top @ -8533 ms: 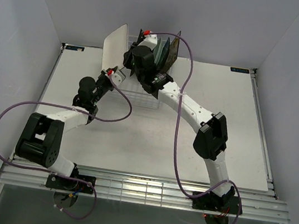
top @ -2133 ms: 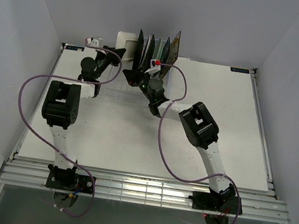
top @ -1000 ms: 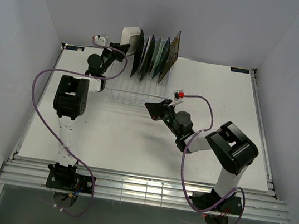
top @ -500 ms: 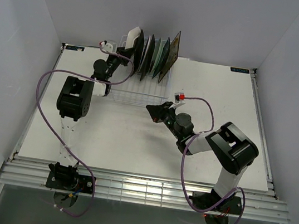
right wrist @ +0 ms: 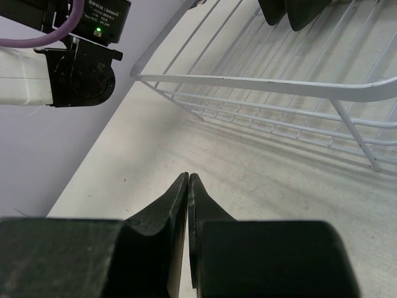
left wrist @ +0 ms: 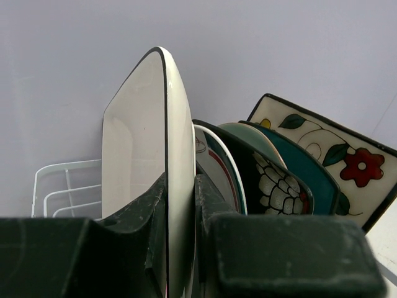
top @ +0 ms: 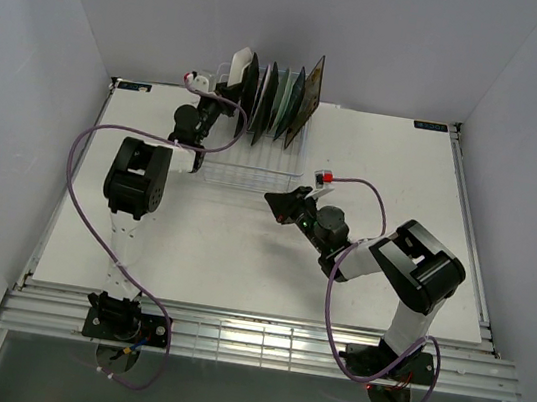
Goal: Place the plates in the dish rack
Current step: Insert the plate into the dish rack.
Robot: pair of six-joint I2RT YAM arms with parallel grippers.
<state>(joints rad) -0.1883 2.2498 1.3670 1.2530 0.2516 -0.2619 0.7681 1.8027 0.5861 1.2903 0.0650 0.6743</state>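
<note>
My right gripper would come up empty if I lifted it now, because it is short of the rack point(top: 249, 163) point(right wrist: 260, 84).
The white wire dish rack point(top: 249, 163) stands at the back middle of the table, with several plates upright in its far end point(top: 282, 97). My left gripper point(top: 227, 84) is shut on the white rectangular plate point(top: 239, 63), holding it upright at the left end of the row. In the left wrist view the white plate point(left wrist: 155, 149) stands edge-on between my fingers, beside the white green-rimmed plate point(left wrist: 214, 167), a dark floral plate point(left wrist: 273, 186), the teal plate point(left wrist: 310, 174) and the cream floral plate point(left wrist: 335, 158). My right gripper point(top: 274, 201) is shut and empty, low over the table in front of the rack point(right wrist: 260, 84).
The rack's empty near slots point(top: 242, 172) lie between my two grippers. The back wall rises just behind the plates. The left arm point(top: 136, 176) stretches along the table's left side, with its purple cable looping outwards.
My left gripper has carried the white plate rightwards to the row of plates in the rack. My right arm has pulled back from the rack towards the table's middle, then stayed almost still.
</note>
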